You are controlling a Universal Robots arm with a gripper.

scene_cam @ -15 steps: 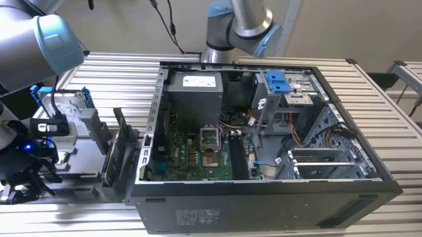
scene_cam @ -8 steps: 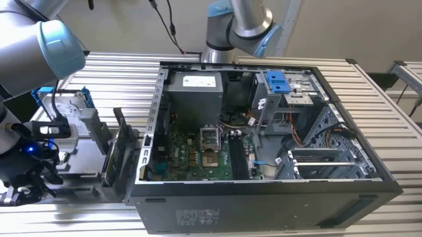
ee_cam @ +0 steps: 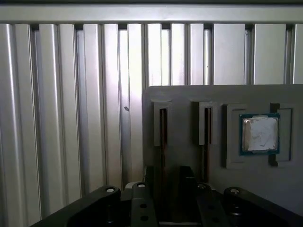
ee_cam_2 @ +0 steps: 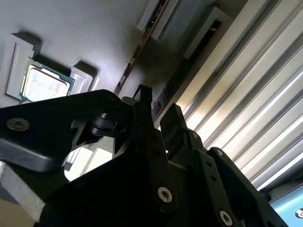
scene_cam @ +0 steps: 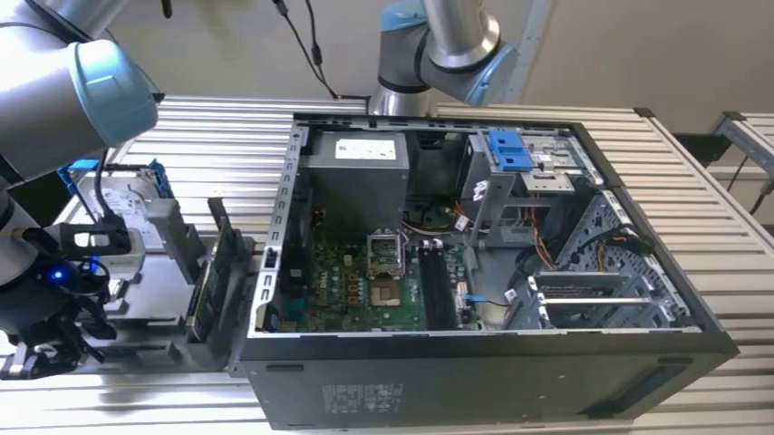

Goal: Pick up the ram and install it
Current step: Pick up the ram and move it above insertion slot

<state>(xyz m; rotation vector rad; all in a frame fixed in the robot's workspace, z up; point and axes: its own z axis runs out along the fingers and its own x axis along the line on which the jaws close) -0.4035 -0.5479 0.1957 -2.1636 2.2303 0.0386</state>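
Observation:
The ram [ee_cam: 163, 137] needs to go into the computer's memory slots, so I should next grab it by its exposed long edge [ee_cam: 163, 171].
The ram [ee_cam: 163, 137] is a thin dark stick seen edge-on, standing in a slot of the grey holder [ee_cam: 189, 97]. In the second wrist view the same ram [ee_cam_2: 171, 87] runs down toward my fingers. My gripper [ee_cam: 171, 189] is open, with one dark finger on each side of the stick's near end, and a gap shows beside the stick. The gripper [ee_cam_2: 158, 101] shows the same straddle from below. In the exterior view my gripper [scene_cam: 54, 349] hangs low over the holder [scene_cam: 145, 299], at that view's left.
A second stick [ee_cam: 207, 132] stands in the neighbouring slot, and a processor chip [ee_cam: 259, 133] lies in a recess beyond it. The open computer case [scene_cam: 484, 381] stands beside the holder, its memory slots [scene_cam: 436, 285] free. Another arm [scene_cam: 441, 45] rises behind the case. Ribbed metal tabletop [ee_cam: 71, 118] surrounds everything.

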